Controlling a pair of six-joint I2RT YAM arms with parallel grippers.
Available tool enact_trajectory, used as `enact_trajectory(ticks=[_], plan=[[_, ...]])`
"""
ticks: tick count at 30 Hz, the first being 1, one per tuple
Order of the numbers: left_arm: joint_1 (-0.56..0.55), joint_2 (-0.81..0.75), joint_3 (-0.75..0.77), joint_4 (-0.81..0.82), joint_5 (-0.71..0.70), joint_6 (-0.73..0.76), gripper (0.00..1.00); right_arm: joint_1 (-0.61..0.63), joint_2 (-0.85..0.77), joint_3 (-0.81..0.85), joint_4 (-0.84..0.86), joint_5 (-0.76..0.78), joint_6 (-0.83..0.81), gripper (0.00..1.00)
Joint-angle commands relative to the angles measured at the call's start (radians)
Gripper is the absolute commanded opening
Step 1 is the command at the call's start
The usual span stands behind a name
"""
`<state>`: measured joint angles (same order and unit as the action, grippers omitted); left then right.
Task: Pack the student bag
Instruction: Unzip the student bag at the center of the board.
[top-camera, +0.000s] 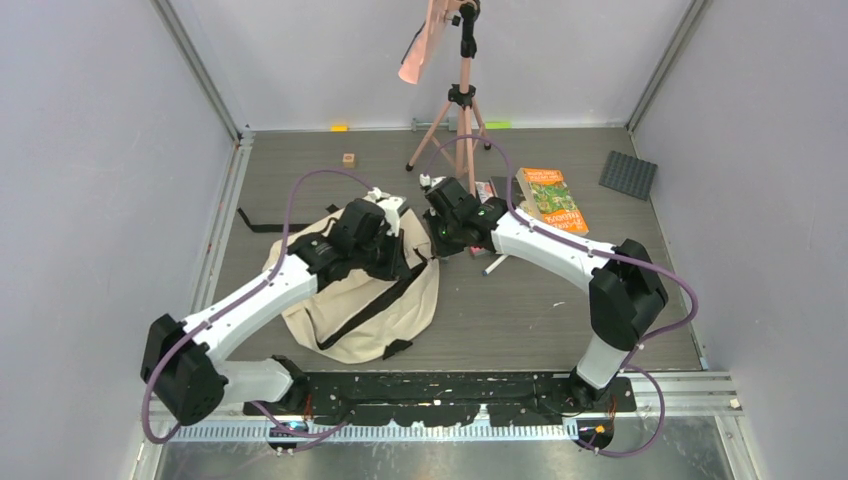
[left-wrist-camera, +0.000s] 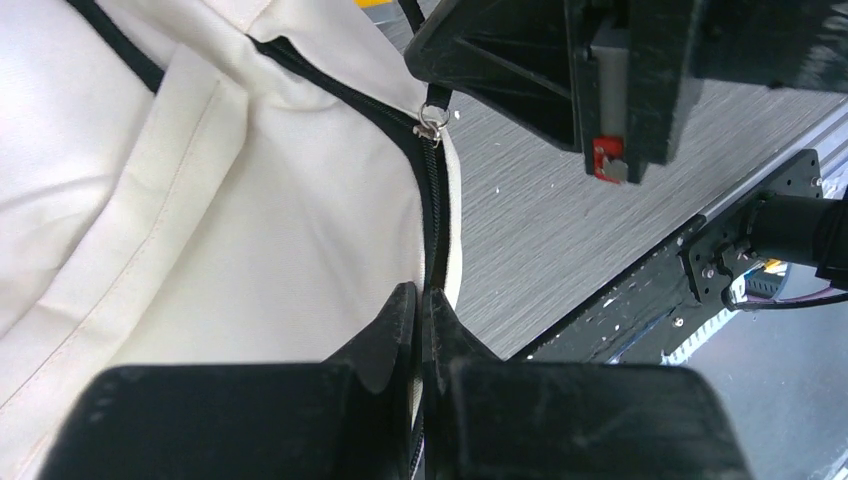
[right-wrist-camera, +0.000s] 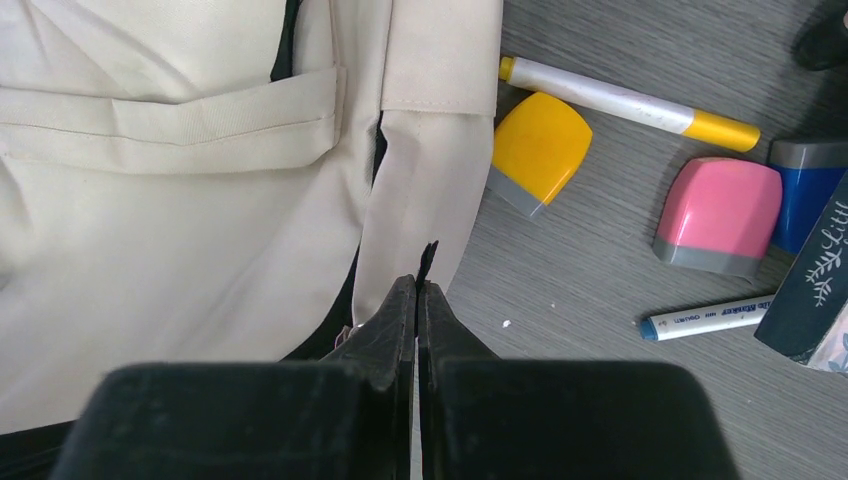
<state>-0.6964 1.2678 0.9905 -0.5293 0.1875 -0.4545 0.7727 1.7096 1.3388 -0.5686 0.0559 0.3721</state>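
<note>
My right gripper holds the zip pull and should next draw it about 6 cm outward and about 4 cm to the left before letting go. The black zip seam continues past the slider, and the bag (top-camera: 340, 310) would stay only partly unzipped if I released now.
The student bag (top-camera: 340, 310), cream canvas with black straps, lies on the table left of centre. My left gripper (top-camera: 408, 262) sits on its right edge. In the left wrist view my left gripper (left-wrist-camera: 424, 300) is shut on the bag's (left-wrist-camera: 250, 220) black zip seam, below the metal zip slider (left-wrist-camera: 431, 122). My right gripper (top-camera: 436, 248) is just above it at the bag's upper right corner. In the right wrist view my right gripper (right-wrist-camera: 416, 288) is shut on the thin black zip pull (right-wrist-camera: 428, 256) at the edge of the bag (right-wrist-camera: 180, 200). The bag's inside is hidden.
Right of the bag lie a yellow block (right-wrist-camera: 538, 150), a pink block (right-wrist-camera: 720, 215), a white and yellow marker (right-wrist-camera: 625, 100), a blue-capped marker (right-wrist-camera: 705, 318) and a dark blue book (right-wrist-camera: 810, 300). An orange book (top-camera: 553, 198), a tripod (top-camera: 462, 120) and a grey pad (top-camera: 628, 174) stand further back.
</note>
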Motion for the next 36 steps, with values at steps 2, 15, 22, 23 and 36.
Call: enact_trajectory(ticks=[2,15,22,23,36], plan=[[-0.002,-0.151,-0.021,-0.125,-0.042,0.019,0.00,-0.012,-0.035,0.032,0.017,0.132,-0.018,0.00],[-0.002,-0.280,0.054,-0.293,-0.094,0.020,0.00,-0.013,0.022,0.062,0.030,0.167,0.001,0.00],[-0.002,-0.270,0.130,-0.336,-0.115,0.057,0.00,-0.013,0.065,0.097,0.031,0.199,-0.003,0.01],[-0.002,-0.264,0.142,-0.341,-0.117,0.064,0.00,-0.013,0.071,0.104,0.032,0.203,-0.008,0.00],[0.002,-0.197,0.271,-0.359,-0.117,0.086,0.00,-0.030,0.227,0.219,0.039,0.251,-0.066,0.01]])
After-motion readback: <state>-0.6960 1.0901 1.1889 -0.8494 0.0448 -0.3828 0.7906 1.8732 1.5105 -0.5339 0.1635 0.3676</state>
